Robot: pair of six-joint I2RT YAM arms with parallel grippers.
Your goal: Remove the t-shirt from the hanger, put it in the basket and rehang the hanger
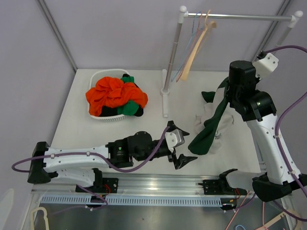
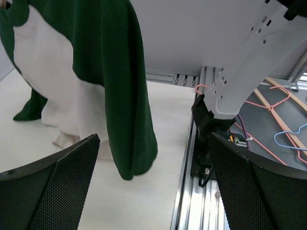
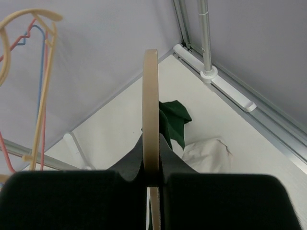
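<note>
I need to pull the t-shirt off the hanger, so I should next grab the t-shirt's hanging green sleeve end (image 1: 201, 142) (image 2: 133, 152) with my left gripper.
A green and white t-shirt (image 1: 211, 125) hangs from a beige wooden hanger (image 3: 151, 110) that my right gripper (image 3: 151, 179) is shut on, held above the table's right side. The shirt's lower end drapes onto the table. In the left wrist view the shirt (image 2: 91, 72) hangs just ahead, its green sleeve end (image 2: 134, 158) near the table. My left gripper (image 1: 180, 143) is open and empty, well above the table just left of the shirt's bottom. In the right wrist view part of the shirt (image 3: 175, 122) shows beyond the hanger.
A white basket (image 1: 103, 115) of orange, green and black clothes sits back left. A white clothes rack (image 1: 168, 76) with several empty hangers (image 1: 196, 43) stands at the back. The table's metal front rail (image 1: 158, 184) runs below; loose hangers (image 2: 280, 120) lie beyond it.
</note>
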